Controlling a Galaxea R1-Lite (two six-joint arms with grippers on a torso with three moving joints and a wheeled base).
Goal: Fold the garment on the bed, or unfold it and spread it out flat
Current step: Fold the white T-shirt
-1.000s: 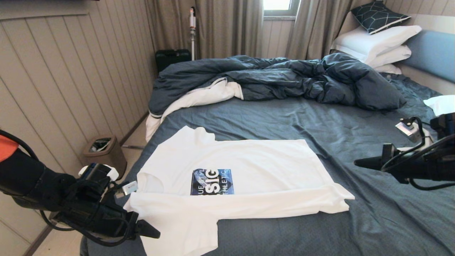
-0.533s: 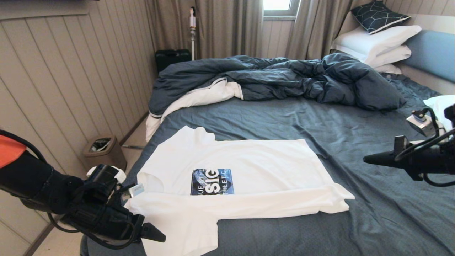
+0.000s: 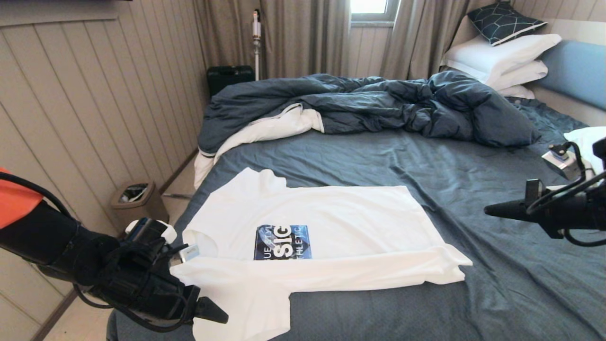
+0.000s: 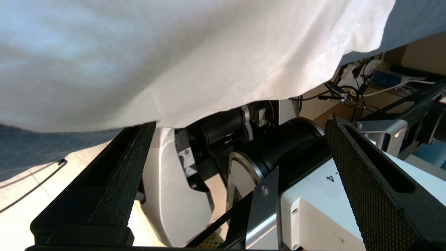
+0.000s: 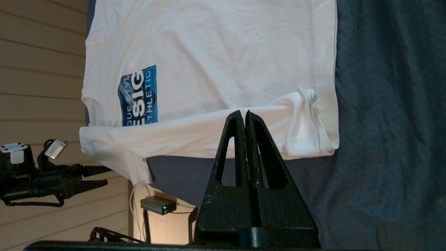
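I will grab the white T-shirt by its sleeve [image 3: 253, 309] with my left gripper next. Then I will fold the sleeve over onto the T-shirt's body near the blue printed patch [image 3: 282, 242].
A white T-shirt [image 3: 331, 213] with a blue printed patch [image 3: 282, 242] lies on the bed's dark blue-grey sheet [image 3: 426, 156]. Its near long side is folded over onto the body. One sleeve [image 3: 255, 308] hangs over the near bed edge. My left gripper [image 3: 215, 315] is open at that near left corner, beside the sleeve. In the left wrist view the shirt's hem [image 4: 195, 80] hangs just past the spread fingertips of the left gripper [image 4: 242, 122], with nothing between them. My right gripper [image 3: 490, 211] hovers shut and empty over the sheet, right of the shirt [image 5: 216, 52].
A rumpled duvet [image 3: 378, 99] covers the far half of the bed, with white pillows [image 3: 502, 57] and the blue headboard [image 3: 577, 71] at the far right. A waste bin [image 3: 139, 201] stands on the floor by the panelled wall on the left.
My left gripper has crept rightward to the hanging sleeve. The right gripper drew back to the right a second ago and has since held still. The shirt has not moved.
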